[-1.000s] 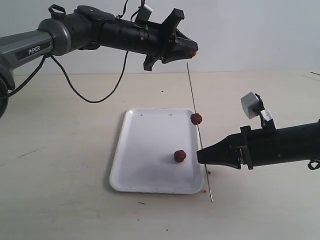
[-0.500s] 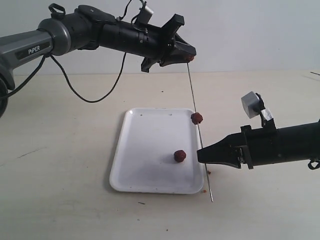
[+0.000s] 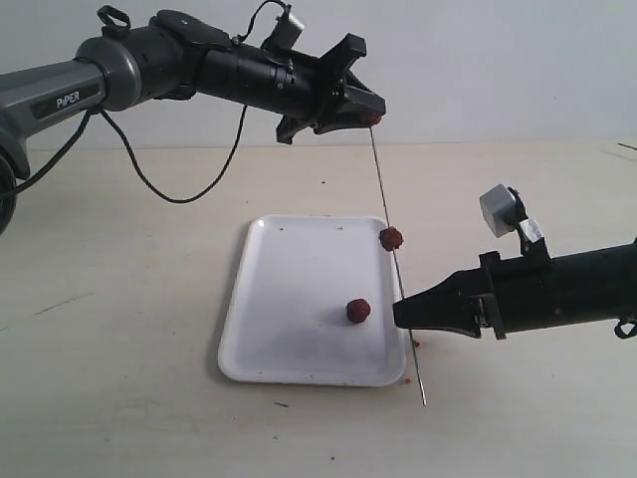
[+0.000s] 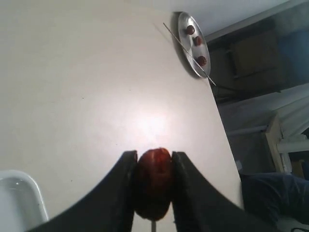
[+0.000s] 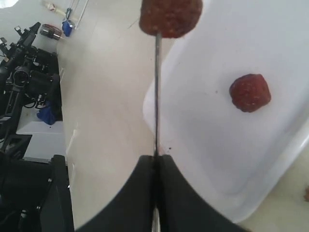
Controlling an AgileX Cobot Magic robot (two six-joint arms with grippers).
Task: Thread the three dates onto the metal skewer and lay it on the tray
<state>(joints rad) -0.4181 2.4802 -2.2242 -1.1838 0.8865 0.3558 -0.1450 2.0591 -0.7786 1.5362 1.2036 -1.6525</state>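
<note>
The held date slides down, before my left gripper releases it, since the date sits at the skewer's top tip (image 3: 372, 128).
My right gripper (image 3: 398, 311) (image 5: 156, 159) is shut on the metal skewer (image 3: 386, 209) (image 5: 156, 92), holding it steeply upright beside the tray's right edge. One date (image 3: 391, 238) (image 5: 170, 17) sits threaded partway up the rod. A second date (image 3: 358, 311) (image 5: 250, 92) lies loose on the white tray (image 3: 289, 339) (image 5: 227, 159). High above, my left gripper (image 3: 374, 117) (image 4: 152, 162) is shut on the third date (image 3: 373, 118) (image 4: 153, 182), which meets the skewer's top tip; the tip (image 4: 153, 226) shows just under that date.
A black cable (image 3: 179, 189) trails from the left arm over the table behind the tray. Small brown crumbs (image 3: 416, 344) lie by the tray's front right corner. In the left wrist view a round plate (image 4: 193, 43) with dates and a rod stands far off.
The left gripper with its date has shifted slightly left and down onto the skewer's top tip. The skewer's top has leaned a little left; the right gripper holds its place.
</note>
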